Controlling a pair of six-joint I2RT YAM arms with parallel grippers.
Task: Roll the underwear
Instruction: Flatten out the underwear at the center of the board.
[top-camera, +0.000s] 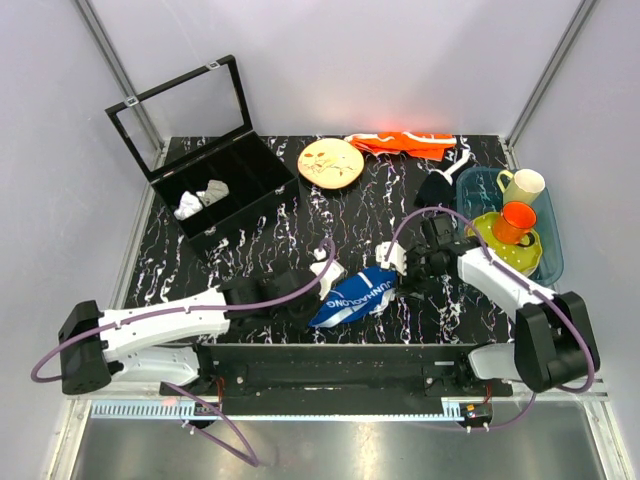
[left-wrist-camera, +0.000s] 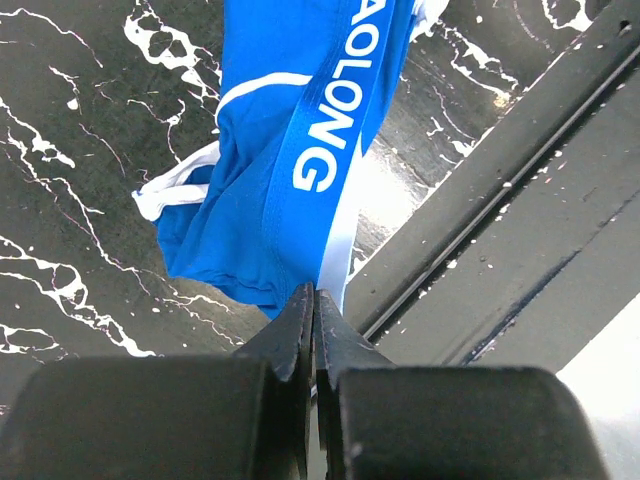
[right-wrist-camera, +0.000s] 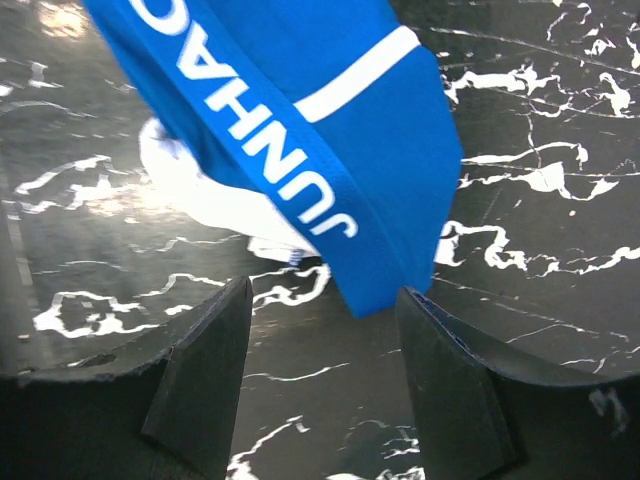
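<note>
I should pinch the underwear's waistband corner (top-camera: 392, 279) (right-wrist-camera: 373, 287) beside the lettering with my right gripper next, and leave the opposite end for my left gripper to flatten out.
The underwear (top-camera: 355, 297), royal-blue with white trim and white lettering, lies bunched on the black marble table near its front edge, between my two grippers. My left gripper (top-camera: 305, 308) is at its left end. In the left wrist view the jaws are pressed together (left-wrist-camera: 313, 290) right at the underwear's (left-wrist-camera: 290, 130) waistband edge, seemingly pinching it. My right gripper (top-camera: 405, 268) is at its right end. In the right wrist view it is open (right-wrist-camera: 322, 290), with the corner of the underwear (right-wrist-camera: 300, 110) just in front of the gap and touching neither finger.
A black box with a clear lid (top-camera: 215, 190) holds white cloth pieces (top-camera: 200, 198) at the back left. A round plate (top-camera: 330, 163) and an orange cloth (top-camera: 405, 143) lie at the back. A blue tray (top-camera: 552, 240) with cups stands at the right. The table's front rail (left-wrist-camera: 480, 220) is close by.
</note>
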